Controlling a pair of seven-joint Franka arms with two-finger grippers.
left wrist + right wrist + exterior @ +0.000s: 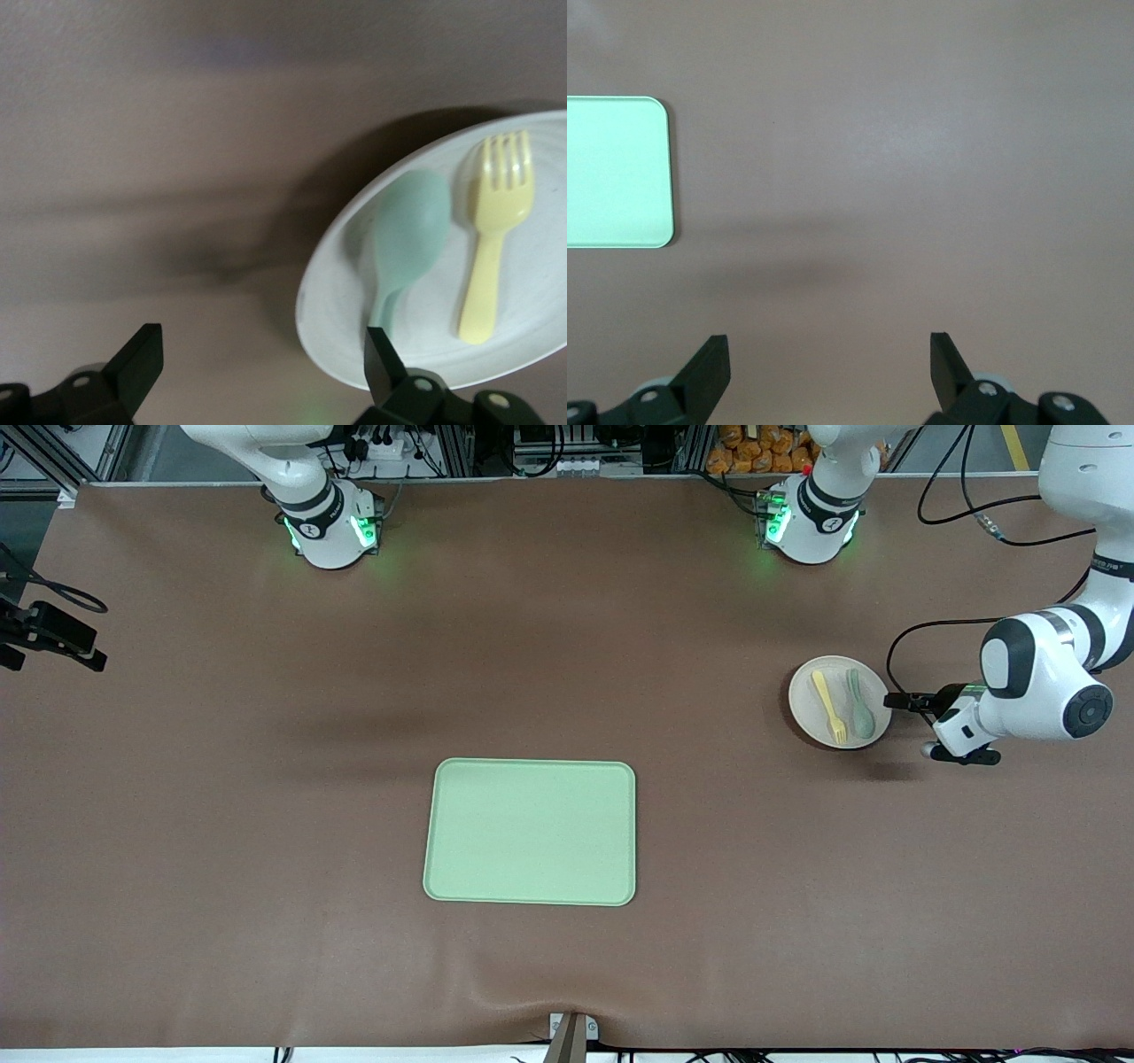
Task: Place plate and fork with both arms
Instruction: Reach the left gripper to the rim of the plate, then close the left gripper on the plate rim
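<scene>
The plate and fork should go on the light-green tray (531, 831), so my left gripper should next grab the plate by its rim (889, 703).
The round pale plate (808, 689) (337, 310) lies toward the left arm's end of the table. On it lie the pale-yellow fork (830, 707) (492, 239) and a grey-green spoon (859, 707) (407, 235), side by side. My left gripper (912, 726) (263, 359) is open and low beside the plate's rim, holding nothing. In the left wrist view one of its fingers (381, 363) shows in front of the plate's edge. My right gripper (830, 363) is open and empty over bare table beside the tray. It is at the edge of the front view.
A rectangular light-green tray (530, 832) (616, 173) lies mid-table, nearer the front camera. My right gripper hangs at the right arm's end. A black cable (904, 646) loops beside the plate. A bracket (571, 1032) sits at the front edge.
</scene>
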